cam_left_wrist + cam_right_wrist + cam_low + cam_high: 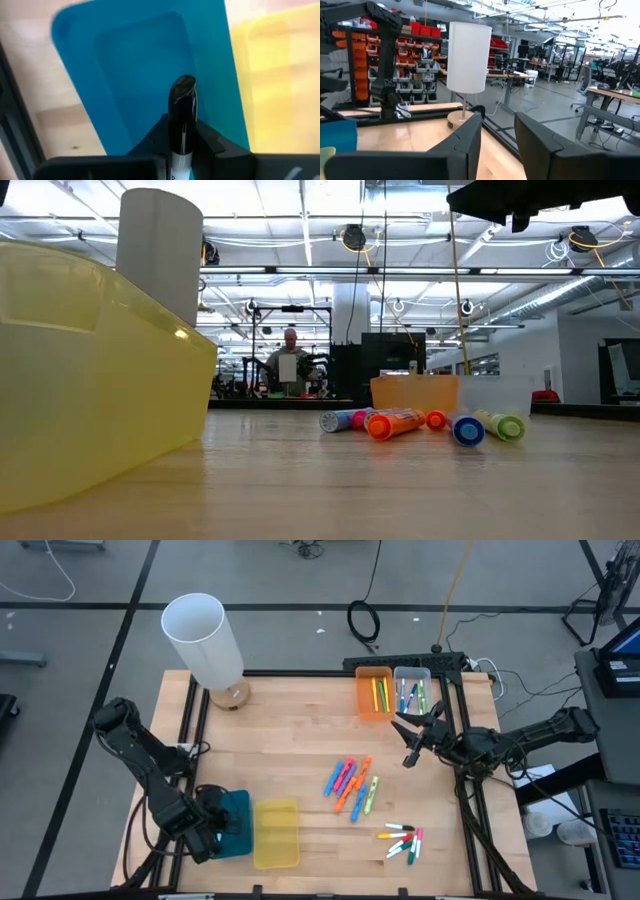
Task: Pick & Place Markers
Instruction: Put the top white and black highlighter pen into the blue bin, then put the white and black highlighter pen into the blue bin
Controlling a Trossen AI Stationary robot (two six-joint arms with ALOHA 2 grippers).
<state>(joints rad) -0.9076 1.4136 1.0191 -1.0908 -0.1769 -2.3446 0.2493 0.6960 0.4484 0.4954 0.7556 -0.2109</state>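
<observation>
My left gripper holds the marker with its black cap (pixel 182 107) sticking out from between the fingers inside the blue bin's rim, so it needs to open now, and the cap would lie in the bin.
My left gripper (pixel 222 825) hovers over the blue bin (pixel 238 824) near the table's near left corner, shut on a white-bodied marker with a black cap (pixel 182 107). My right gripper (pixel 412 740) is open in the air by the orange bin (pixel 374 695) and the clear bin (pixel 412 690), which both hold markers. A loose cluster of coloured highlighters (pixel 351 785) lies flat mid-table. A smaller group of thin markers (pixel 403 841) lies nearer the near right edge. The low view shows several highlighters (pixel 395 423) lying on the wood. My left gripper pinches the marker between its two fingers (pixel 210 140), with the marker lying along them. The black cap end (pixel 182 90) sticks out past the fingertips and the white body (pixel 179 171) runs back between them. It points down at the blue bin's floor (pixel 145 65), lifted clear.
A yellow bin (pixel 276 833) sits right beside the blue one. A white lamp on a round wooden base (pixel 205 640) stands at the far left corner. Bare wood lies between the bins and the markers. A person (pixel 290 365) shows far behind the table.
</observation>
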